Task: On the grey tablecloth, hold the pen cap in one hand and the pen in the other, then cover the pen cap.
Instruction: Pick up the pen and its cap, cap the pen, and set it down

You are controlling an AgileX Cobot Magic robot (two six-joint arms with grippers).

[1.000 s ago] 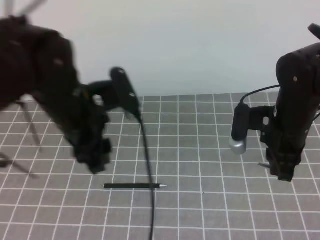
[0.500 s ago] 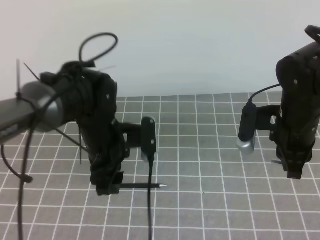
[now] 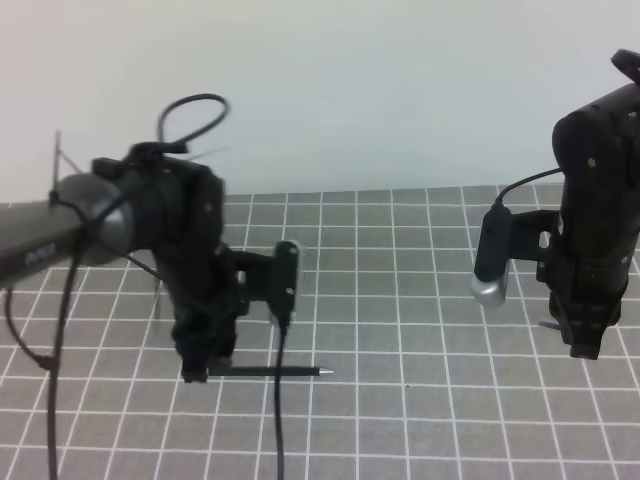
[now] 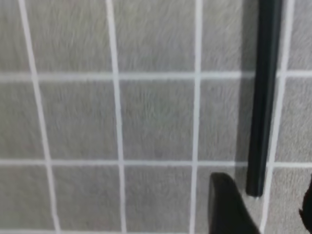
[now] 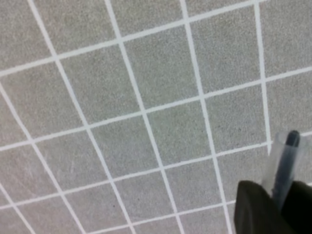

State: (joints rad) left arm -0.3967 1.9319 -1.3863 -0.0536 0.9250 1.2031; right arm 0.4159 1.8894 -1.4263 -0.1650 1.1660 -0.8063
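The left gripper picks up the pen by its rear end [image 3: 219,371] next, which leaves the pen's silvery tip [image 3: 325,371] free to enter the pen cap.
The pen [image 3: 265,371] lies flat on the grey tablecloth [image 3: 400,300], its silvery tip pointing right. My left gripper [image 3: 200,368] is low over the pen's left end. In the left wrist view the pen [image 4: 264,97] runs up the right side, and its end sits between the two dark fingers of my left gripper [image 4: 263,191], which is open and stands apart from it. My right gripper [image 3: 582,345] hovers above the cloth at the right. In the right wrist view it [image 5: 280,197] is shut on the pen cap [image 5: 285,158], which sticks out past the fingers.
A black cable [image 3: 280,400] hangs from the left wrist camera and crosses the pen. The right wrist camera [image 3: 490,265] sticks out to the left of the right arm. The gridded cloth stretches between the two arms.
My left arm has swung down and settled over the pen's left end, shifting slightly left in the last half second. The right arm with the cap has drifted a little to the right.
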